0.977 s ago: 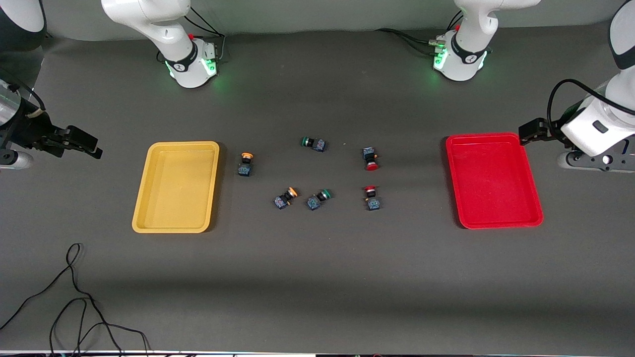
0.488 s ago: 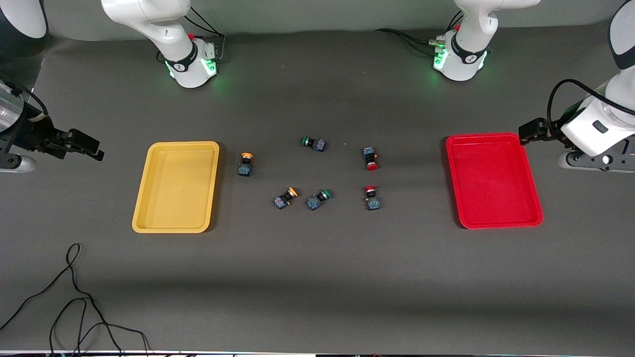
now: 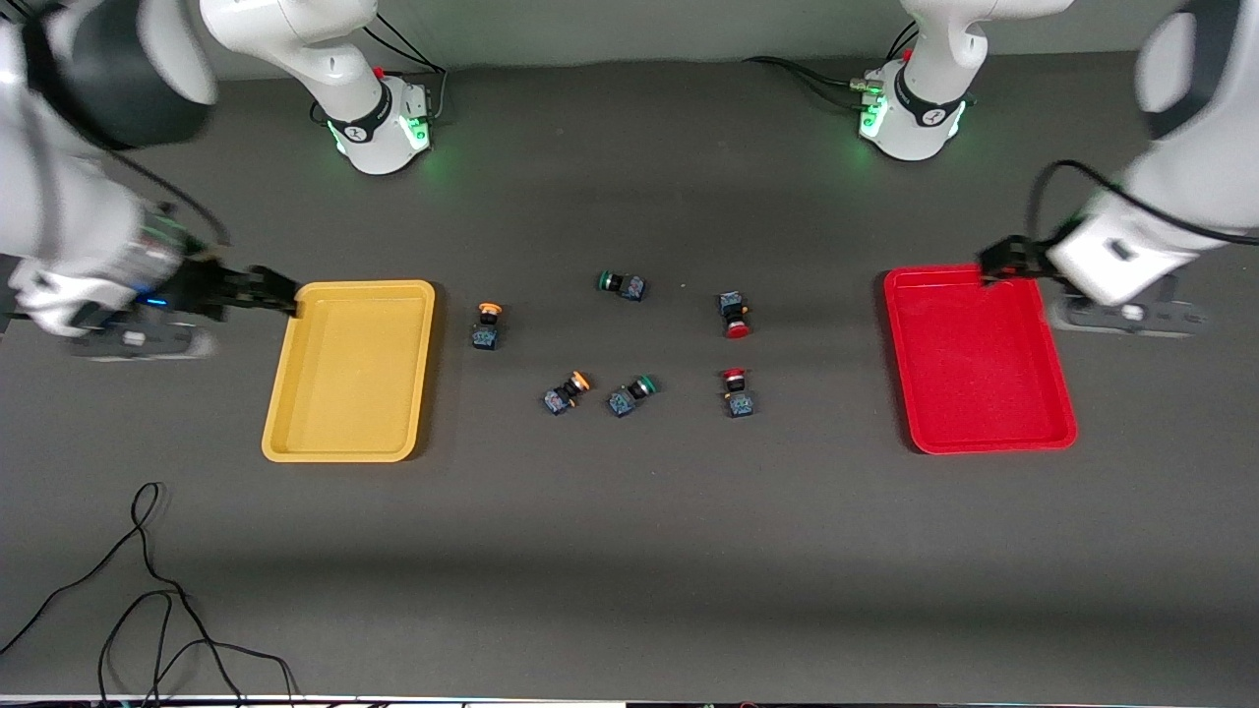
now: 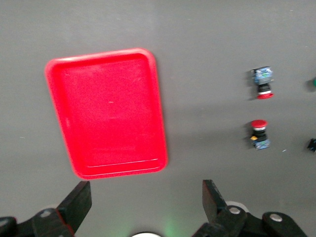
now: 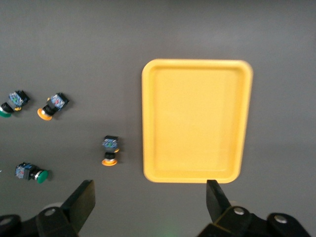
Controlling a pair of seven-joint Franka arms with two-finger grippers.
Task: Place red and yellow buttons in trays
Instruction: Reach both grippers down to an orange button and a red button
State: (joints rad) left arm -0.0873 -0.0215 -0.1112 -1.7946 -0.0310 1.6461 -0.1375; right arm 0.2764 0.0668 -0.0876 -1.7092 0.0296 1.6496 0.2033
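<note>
My right gripper grabs the button by its black body (image 3: 486, 328) next, so that a yellow button goes into the yellow tray (image 3: 349, 369).
The yellow tray (image 3: 349, 369) lies toward the right arm's end of the table and the red tray (image 3: 977, 359) toward the left arm's end; both are empty. Between them lie two yellow buttons (image 3: 486, 324) (image 3: 566, 391) and two red buttons (image 3: 734, 315) (image 3: 738, 391). My right gripper (image 3: 264, 291) is open over the yellow tray's outer corner, the one farther from the front camera. My left gripper (image 3: 1003, 261) is open over the red tray's corresponding corner. The right wrist view shows the open right gripper (image 5: 150, 200), the yellow tray (image 5: 197, 121) and yellow buttons (image 5: 109, 150) (image 5: 53, 106). The left wrist view shows the open left gripper (image 4: 145, 202), the red tray (image 4: 108, 113) and red buttons (image 4: 263, 83) (image 4: 258, 134).
Two green-capped switches (image 3: 621, 284) (image 3: 630, 394) lie among the buttons. A loose black cable (image 3: 148, 610) lies on the table near the front camera at the right arm's end. The arm bases (image 3: 379, 123) (image 3: 910, 118) stand along the table's edge farthest from the front camera.
Both arms have swung in from the table's ends. The right gripper has come to the yellow tray's corner, the left gripper to the red tray's corner. The buttons have not moved.
</note>
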